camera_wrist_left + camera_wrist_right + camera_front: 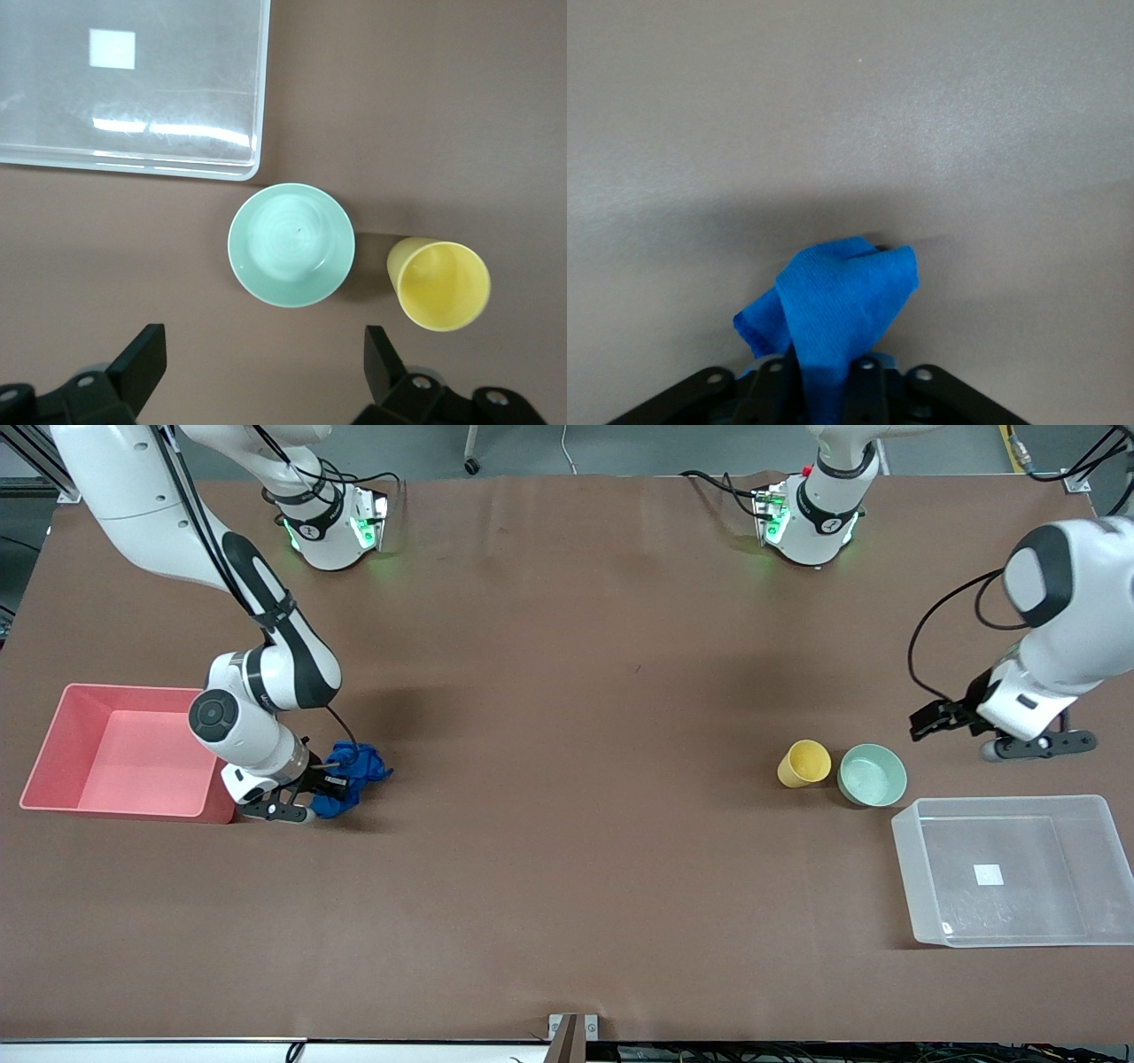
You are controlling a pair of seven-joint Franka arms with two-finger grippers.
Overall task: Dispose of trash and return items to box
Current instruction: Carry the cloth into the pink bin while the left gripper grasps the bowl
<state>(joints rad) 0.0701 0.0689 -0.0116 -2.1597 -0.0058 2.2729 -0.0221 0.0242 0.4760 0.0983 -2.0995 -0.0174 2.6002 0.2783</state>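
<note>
The left gripper will next grab the mint-green bowl by its rim [904, 781] [232, 251], and then it will put the bowl back in the clear box.
My right gripper [330, 781] is shut on the royal-blue rag [359, 766], low over the table beside the pink bin. In the right wrist view the rag [843, 297] sticks out from between the shut fingers of that gripper [821, 379]. The yellow cup [804, 763] and the mint-green bowl [873, 774] stand side by side on the table. The clear box [1028, 837] lies nearer to the front camera than the bowl. My left gripper [930, 722] is open and empty, over the table beside the bowl. The left wrist view shows that gripper [263, 352], the bowl [291, 244], the cup [441, 285] and the box [177, 106].
A pink opaque bin [53, 753] stands at the right arm's end of the table, touching or nearly touching the right wrist. A white sticker [989, 874] marks the clear box's bottom. Both arm bases stand along the table's top edge.
</note>
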